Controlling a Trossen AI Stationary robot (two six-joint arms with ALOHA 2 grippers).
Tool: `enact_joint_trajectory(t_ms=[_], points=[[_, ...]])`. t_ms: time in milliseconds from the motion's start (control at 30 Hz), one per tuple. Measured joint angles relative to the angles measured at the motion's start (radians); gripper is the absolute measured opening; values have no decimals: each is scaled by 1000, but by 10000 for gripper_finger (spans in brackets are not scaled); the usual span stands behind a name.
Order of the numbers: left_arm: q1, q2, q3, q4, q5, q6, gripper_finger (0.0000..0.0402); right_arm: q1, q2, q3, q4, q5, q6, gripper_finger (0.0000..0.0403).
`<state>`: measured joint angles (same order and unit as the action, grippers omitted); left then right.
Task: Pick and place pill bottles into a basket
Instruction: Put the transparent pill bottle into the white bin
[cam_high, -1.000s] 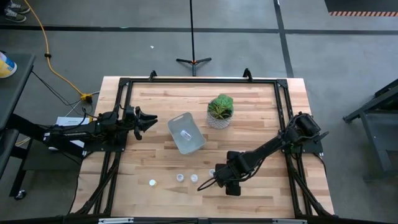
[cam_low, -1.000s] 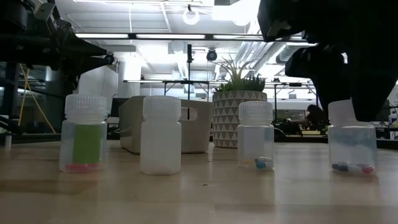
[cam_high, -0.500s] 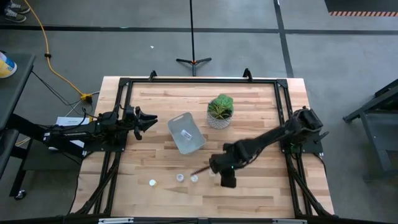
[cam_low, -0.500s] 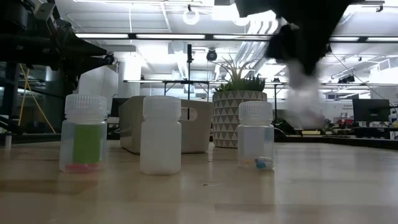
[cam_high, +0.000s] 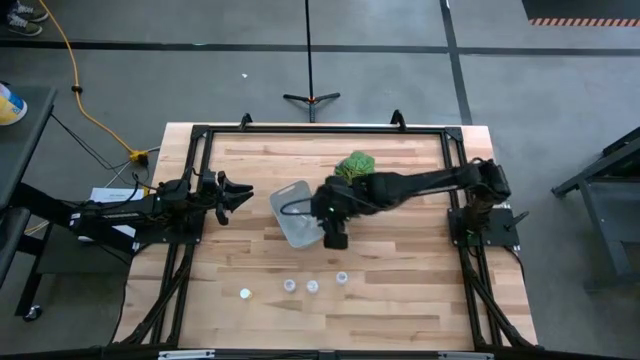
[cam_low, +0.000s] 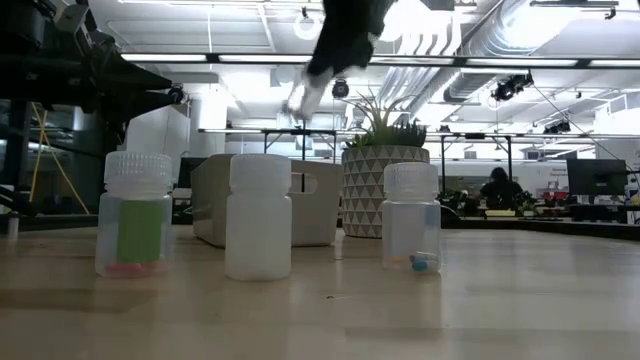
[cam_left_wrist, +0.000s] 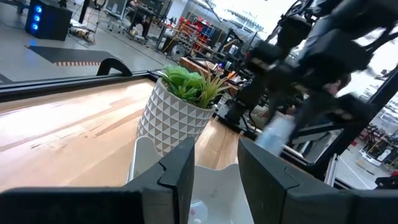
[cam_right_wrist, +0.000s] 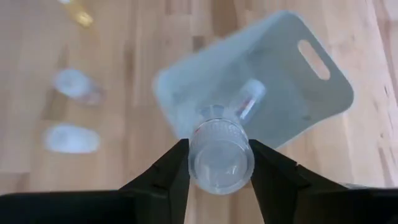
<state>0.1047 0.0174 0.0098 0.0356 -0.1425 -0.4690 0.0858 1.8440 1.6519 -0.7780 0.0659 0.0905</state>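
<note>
My right gripper needs to lower the clear bottle (cam_right_wrist: 221, 155) into the basket before opening, as it hangs high above the basket's near edge (cam_right_wrist: 180, 132) in the right wrist view.
The pale basket (cam_high: 300, 215) stands mid-table with one pill bottle (cam_right_wrist: 249, 96) lying inside it. Several more bottles (cam_high: 289, 286) stand upright near the table's front edge; the low view shows a greenish one (cam_low: 133, 213), a whitish one (cam_low: 259, 216) and a clear one (cam_low: 411, 217). My right gripper (cam_right_wrist: 217, 150) hovers above the basket's near right part, shut on a clear bottle (cam_right_wrist: 221, 155). My left gripper (cam_left_wrist: 217, 180) is open and empty, just left of the basket (cam_left_wrist: 217, 193). My right gripper pinches the clear bottle's round sides (cam_right_wrist: 194, 155) between its two fingers. The fingers come from above, pointing down, and I look onto the bottle's ribbed cap end. The bottle (cam_low: 305, 95) hangs below the gripper, lifted clear above the basket.
A white patterned pot with a green plant (cam_high: 353, 180) stands just right of and behind the basket, under my right arm. A black frame (cam_high: 200, 135) runs round the table's edges. Bare wood lies at the front right.
My right gripper has lifted the clear bottle off the table near the front edge and carried it up, toward the far edge and to the left, to above the basket. The other bottles and the basket have stayed put.
</note>
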Motion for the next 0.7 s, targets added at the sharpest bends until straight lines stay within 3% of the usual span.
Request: enact_joint_trajectory(t_ms=[300,700], points=[[0,0,0,0,-2,0,156,-80,117,-1,-11,-122,-48,136],[0,0,0,0,-2,0,156,-81,156,-1,-76,-178,-65,154]])
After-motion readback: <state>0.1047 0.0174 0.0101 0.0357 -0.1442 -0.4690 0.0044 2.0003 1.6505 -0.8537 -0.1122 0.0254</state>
